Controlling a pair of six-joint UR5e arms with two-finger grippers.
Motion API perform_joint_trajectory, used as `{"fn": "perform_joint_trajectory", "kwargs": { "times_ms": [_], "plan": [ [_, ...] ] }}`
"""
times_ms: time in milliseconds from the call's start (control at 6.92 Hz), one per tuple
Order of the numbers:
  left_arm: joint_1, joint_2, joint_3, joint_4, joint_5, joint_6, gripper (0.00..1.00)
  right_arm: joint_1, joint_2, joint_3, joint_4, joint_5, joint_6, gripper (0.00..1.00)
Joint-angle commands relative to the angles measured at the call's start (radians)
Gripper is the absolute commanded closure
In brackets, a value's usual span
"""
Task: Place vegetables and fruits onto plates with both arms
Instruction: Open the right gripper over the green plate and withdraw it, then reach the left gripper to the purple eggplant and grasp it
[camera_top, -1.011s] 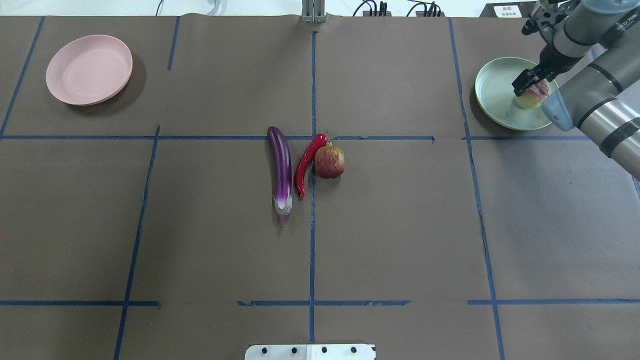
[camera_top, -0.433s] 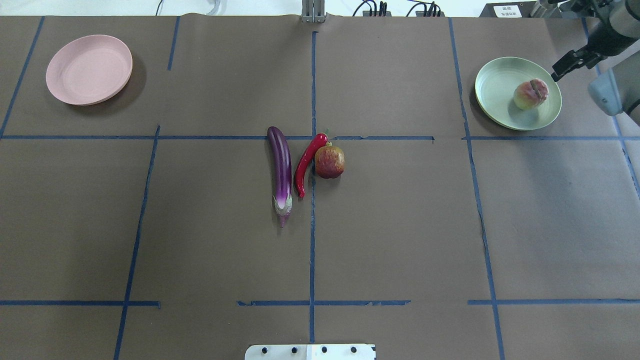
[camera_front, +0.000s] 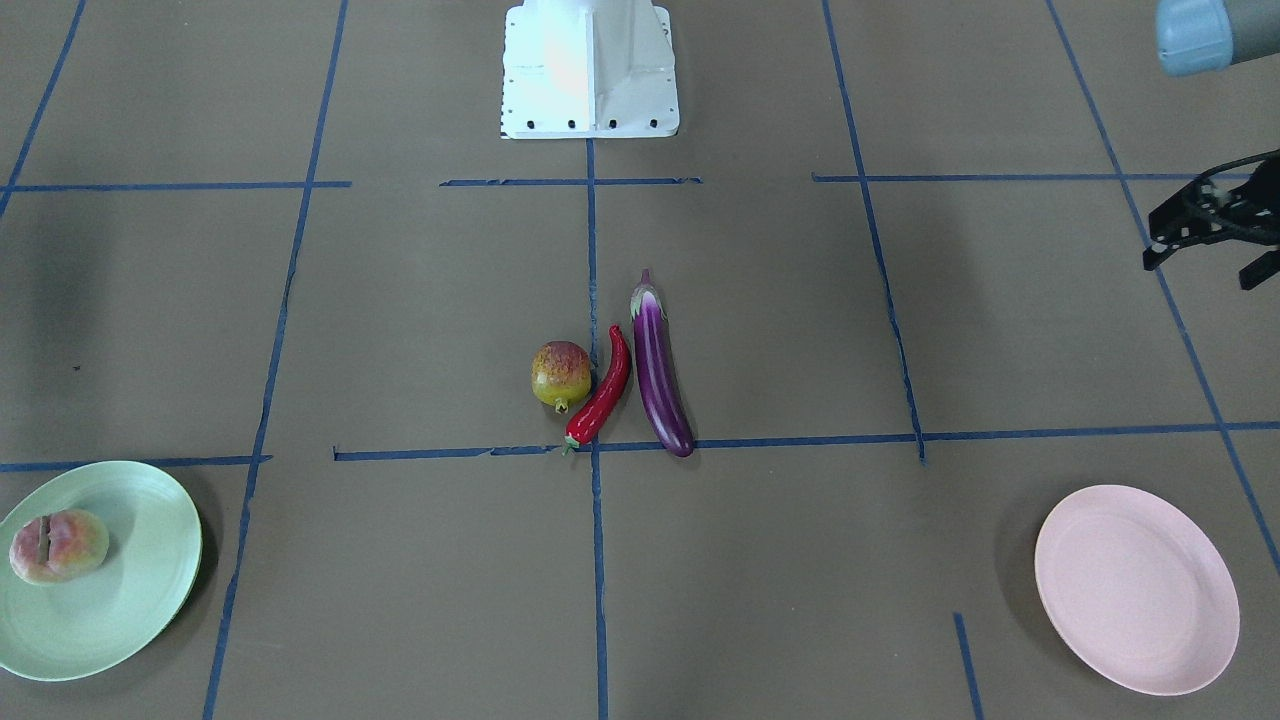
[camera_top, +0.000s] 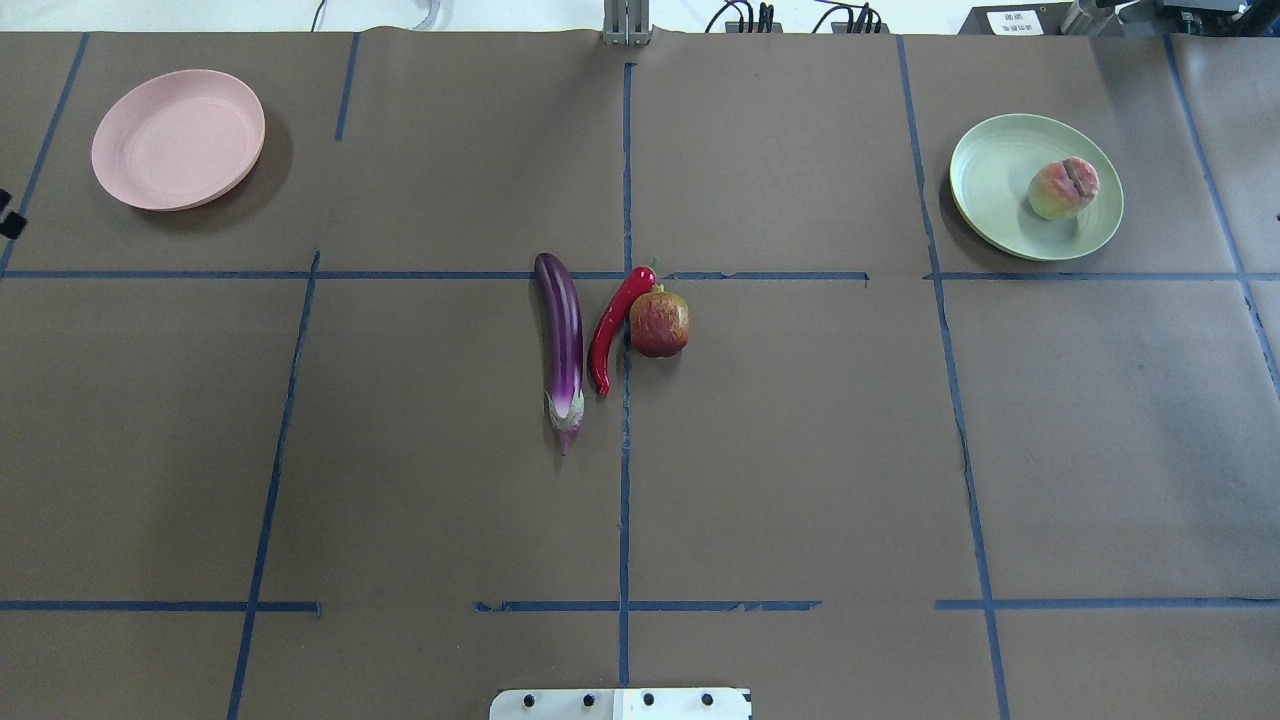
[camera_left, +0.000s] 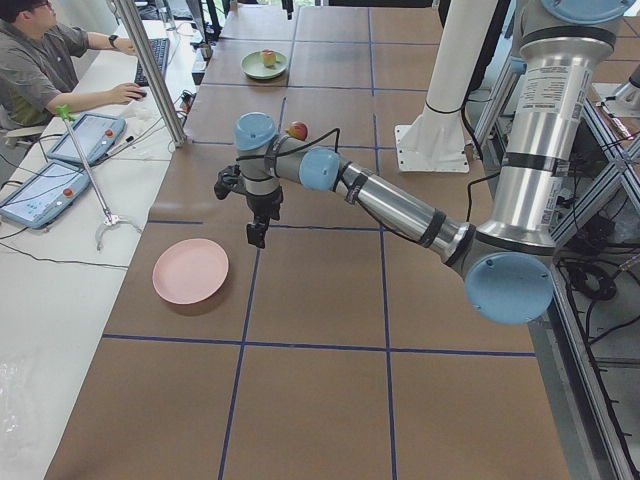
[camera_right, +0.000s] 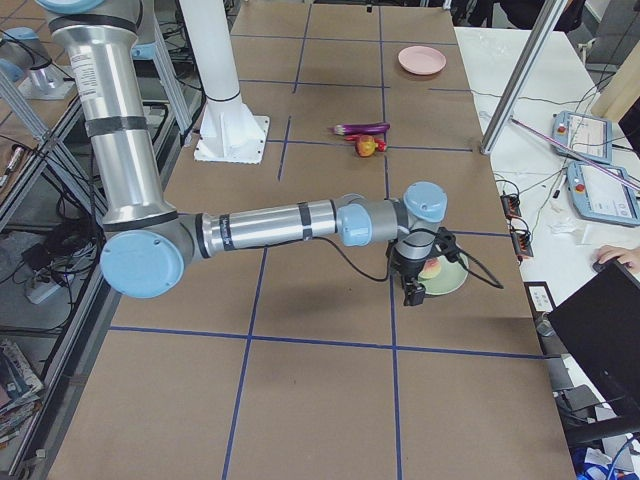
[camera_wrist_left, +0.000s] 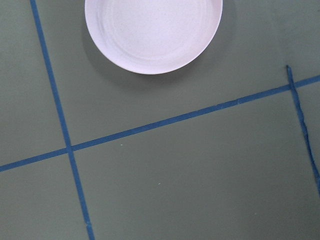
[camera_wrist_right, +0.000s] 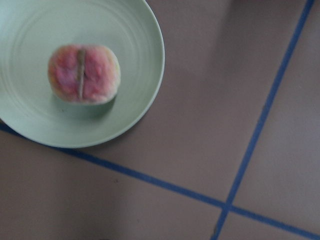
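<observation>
My left gripper should next take hold of the purple eggplant by its stem end (camera_front: 647, 295), so that I can put it onto the pink plate (camera_front: 1135, 590).
The purple eggplant (camera_top: 562, 340), the red chili pepper (camera_top: 612, 330) and the pomegranate (camera_top: 659, 322) lie side by side at the table's middle, with no gripper near them. The peach (camera_top: 1063, 188) sits alone on the green plate (camera_top: 990, 190), also in the right wrist view (camera_wrist_right: 83, 73). The pink plate (camera_top: 178, 138) holds nothing. My left gripper (camera_front: 1200, 268) hangs open and empty above the table, on the robot's side of the pink plate (camera_front: 1135, 590). My right gripper (camera_right: 413, 293) hovers just beside the green plate; it is open and empty.
The white base block (camera_front: 590, 70) stands at the robot's edge of the table. Blue tape lines cross the brown table cover. An operator (camera_left: 40, 60) sits at a side desk with tablets, beside the green plate's end of the table.
My right gripper has let go of the peach on the green plate and drawn back to the right, out of the overhead view. A bit of my left gripper has come in at its left edge.
</observation>
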Motion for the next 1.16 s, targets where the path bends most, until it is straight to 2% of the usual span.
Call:
{"fn": "perform_joint_trajectory", "kwargs": {
  "times_ms": [0, 144, 289, 433, 578, 722, 867, 1011],
  "plan": [
    [0.209, -0.118, -0.003, -0.006, 0.003, -0.310, 0.00, 0.090, -0.224, 0.141, -0.020, 0.008, -0.037, 0.00],
    [0.327, -0.186, 0.003, -0.009, 0.032, -0.486, 0.00, 0.090, -0.240, 0.159, -0.020, 0.040, -0.032, 0.00],
    [0.436, -0.259, 0.011, -0.009, 0.161, -0.637, 0.00, 0.090, -0.238, 0.157, -0.020, 0.054, -0.014, 0.00],
    [0.534, -0.342, 0.066, -0.015, 0.219, -0.768, 0.00, 0.090, -0.237, 0.159, -0.017, 0.057, 0.009, 0.00],
    [0.579, -0.422, 0.174, -0.105, 0.261, -0.918, 0.00, 0.089, -0.235, 0.159, -0.015, 0.058, 0.009, 0.00],
    [0.650, -0.451, 0.263, -0.229, 0.352, -1.045, 0.00, 0.090, -0.235, 0.159, -0.015, 0.058, 0.009, 0.00],
    [0.676, -0.519, 0.378, -0.295, 0.386, -1.107, 0.00, 0.090, -0.232, 0.159, -0.014, 0.056, 0.008, 0.00],
    [0.719, -0.548, 0.414, -0.301, 0.454, -1.138, 0.00, 0.090, -0.232, 0.160, -0.015, 0.056, 0.008, 0.00]
  ]
}}
